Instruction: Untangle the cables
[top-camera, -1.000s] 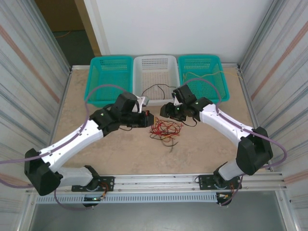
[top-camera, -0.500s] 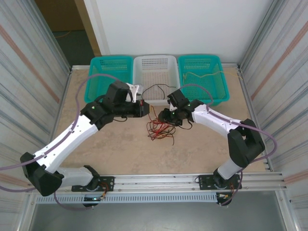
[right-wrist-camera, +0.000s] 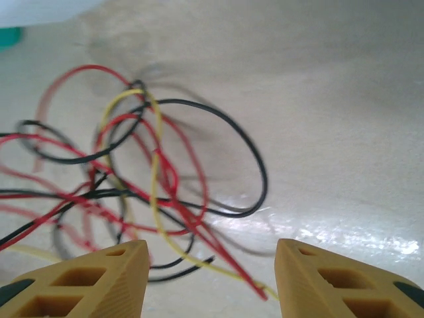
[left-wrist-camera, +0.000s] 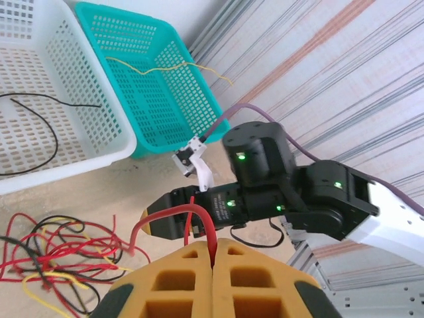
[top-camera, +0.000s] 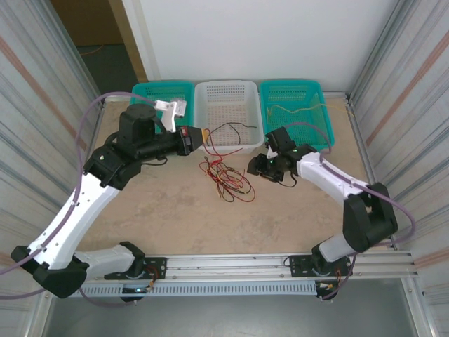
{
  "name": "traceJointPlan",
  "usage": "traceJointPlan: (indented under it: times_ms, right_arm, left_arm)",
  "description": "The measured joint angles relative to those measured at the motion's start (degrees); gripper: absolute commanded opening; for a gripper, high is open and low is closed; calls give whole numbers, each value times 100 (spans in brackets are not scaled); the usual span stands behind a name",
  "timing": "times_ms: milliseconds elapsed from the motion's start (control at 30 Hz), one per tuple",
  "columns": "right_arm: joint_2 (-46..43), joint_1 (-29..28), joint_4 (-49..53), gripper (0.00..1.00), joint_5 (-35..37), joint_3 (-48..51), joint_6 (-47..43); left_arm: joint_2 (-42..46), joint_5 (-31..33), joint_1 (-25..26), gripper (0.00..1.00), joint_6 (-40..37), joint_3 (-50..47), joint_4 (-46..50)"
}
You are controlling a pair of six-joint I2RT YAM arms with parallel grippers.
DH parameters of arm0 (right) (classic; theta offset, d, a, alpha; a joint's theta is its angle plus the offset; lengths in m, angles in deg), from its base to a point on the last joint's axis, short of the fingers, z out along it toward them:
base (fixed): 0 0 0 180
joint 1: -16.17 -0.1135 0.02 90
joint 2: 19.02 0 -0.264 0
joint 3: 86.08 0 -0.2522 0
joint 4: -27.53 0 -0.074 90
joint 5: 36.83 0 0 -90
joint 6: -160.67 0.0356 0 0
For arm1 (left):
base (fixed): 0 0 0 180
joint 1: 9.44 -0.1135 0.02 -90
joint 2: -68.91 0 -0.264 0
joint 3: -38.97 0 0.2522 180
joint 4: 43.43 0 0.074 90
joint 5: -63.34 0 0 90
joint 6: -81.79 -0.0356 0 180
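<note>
The robot's right hand will grab the red cable (left-wrist-camera: pixel 199 213) partway along its length (left-wrist-camera: pixel 148 260) next, which lets it pull the rest of the cable out of the tangle.
The cables (top-camera: pixel 224 179) lie as a loose tangle of red, black and yellow wires on the table between the arms. My left gripper (top-camera: pixel 201 139) hangs above the tangle's far left side. In the left wrist view it (left-wrist-camera: pixel 213 246) is shut on a red cable (left-wrist-camera: pixel 199 213) that arches down to the tangle (left-wrist-camera: pixel 59 255). My right gripper (top-camera: pixel 252 168) is low, just right of the pile. In the right wrist view it (right-wrist-camera: pixel 211 265) is open, with the cables (right-wrist-camera: pixel 156 165) on the table ahead and red and yellow ends between its fingertips (right-wrist-camera: pixel 109 268).
Three baskets line the back edge: teal (top-camera: pixel 161 98), white (top-camera: pixel 226 105) with a black wire (top-camera: pixel 228 130) lying inside it, and teal (top-camera: pixel 295 105) with a yellow wire (top-camera: pixel 295 109). Metal walls flank both sides. Lilac-grey arm cables loop above each arm.
My left gripper has risen and drawn back to the far left with the red cable, stretching the tangle that way. My right gripper has slid right, off the pile.
</note>
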Motion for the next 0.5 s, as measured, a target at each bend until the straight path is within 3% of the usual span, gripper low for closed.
traceJointPlan:
  times_ms: [233, 500]
  right_arm:
    - [-1392, -649, -417, 64, -210, -538, -501]
    - [-1419, -960, -737, 59, -400, -1178, -872]
  left_arm:
    - [-157, -365, -4, 0, 289, -221, -455]
    - [-227, -713, -4, 0, 516, -221, -874]
